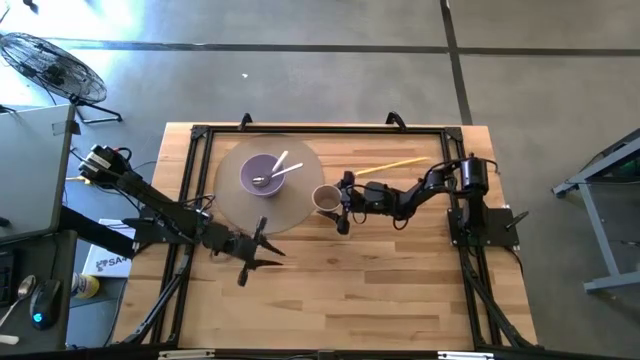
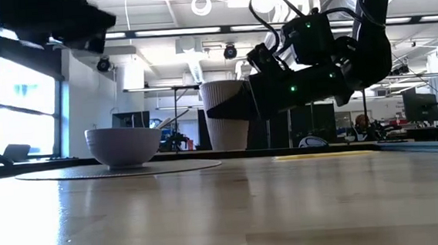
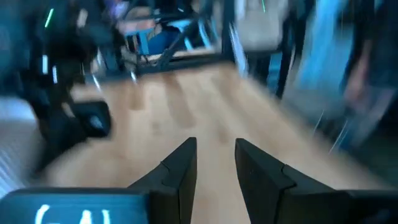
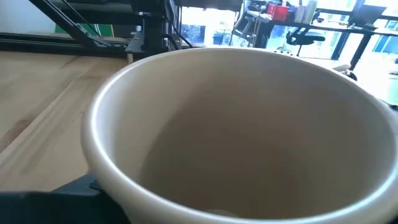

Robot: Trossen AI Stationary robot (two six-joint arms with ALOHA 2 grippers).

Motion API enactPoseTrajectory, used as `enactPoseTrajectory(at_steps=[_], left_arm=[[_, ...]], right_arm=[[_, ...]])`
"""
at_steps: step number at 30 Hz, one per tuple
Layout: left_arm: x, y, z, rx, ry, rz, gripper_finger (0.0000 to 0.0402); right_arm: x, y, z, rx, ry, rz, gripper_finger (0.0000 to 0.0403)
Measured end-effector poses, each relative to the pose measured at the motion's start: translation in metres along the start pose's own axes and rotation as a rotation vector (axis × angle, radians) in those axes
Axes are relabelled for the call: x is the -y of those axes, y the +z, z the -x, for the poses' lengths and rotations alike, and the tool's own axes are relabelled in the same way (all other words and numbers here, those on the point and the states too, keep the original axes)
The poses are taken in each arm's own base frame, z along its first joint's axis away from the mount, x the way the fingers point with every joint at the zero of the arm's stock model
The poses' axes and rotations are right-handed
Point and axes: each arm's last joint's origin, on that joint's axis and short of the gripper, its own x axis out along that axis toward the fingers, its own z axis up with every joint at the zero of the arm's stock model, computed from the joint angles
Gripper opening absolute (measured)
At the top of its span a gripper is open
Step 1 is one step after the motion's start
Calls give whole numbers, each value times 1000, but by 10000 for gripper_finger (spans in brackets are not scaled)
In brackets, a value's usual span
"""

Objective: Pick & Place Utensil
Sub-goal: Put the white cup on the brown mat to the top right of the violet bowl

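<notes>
The beige cup's base [image 1: 326, 203] hangs above the tabletop beside the mat [image 1: 232, 205] and if I opened now, the cup would drop, so my right gripper should first move it about 12 cm across, toward my left gripper, and lower it about 3 cm, then let go.
A beige cup [image 1: 326, 200] hangs upright at the right edge of the round mat [image 1: 232, 205], with my right gripper [image 1: 340, 205] closed around it from the right; the cup [image 4: 236, 124] fills the right wrist view. On the mat stands a purple bowl [image 1: 264, 175] with a metal spoon and a white utensil [image 1: 284, 164] leaning in it. A yellow utensil [image 1: 395, 165] lies flat on the wood at the far right. My left gripper [image 1: 275, 256] hovers near the mat's near edge; its fingers stand a little apart with nothing between them [image 3: 216, 152]. My right gripper has the whole cup [image 4: 118, 186] between its two fingers, one on each side, below the rim. The fingers [image 4: 65, 190] come level from the table's right. The cup [image 2: 226, 114] stays upright, its base a little above the tabletop.
A black frame rail [image 1: 320, 128] runs around the table's edges. Bare wood [image 1: 380, 290] spreads over the near half of the table. A floor fan [image 1: 45, 65] and a desk stand off the table to the left.
</notes>
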Motion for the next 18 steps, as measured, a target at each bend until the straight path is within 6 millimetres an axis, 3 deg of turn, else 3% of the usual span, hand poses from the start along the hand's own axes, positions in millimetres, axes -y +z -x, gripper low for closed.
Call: enactPoseTrajectory(at_steps=[3,8,12,18], left_arm=[[-1,4,0,41,26,256,106],[-4,2,0,37,146,256,106],[-4,0,0,11,139,261,106],[3,-8,1,-97,-77,321,106]], right_arm=[[-5,2,-7,22,9,0,323],[-14,-3,-33,32,36,-12,323],[-23,5,-56,73,58,-4,323],[-40,3,-82,56,102,12,323]])
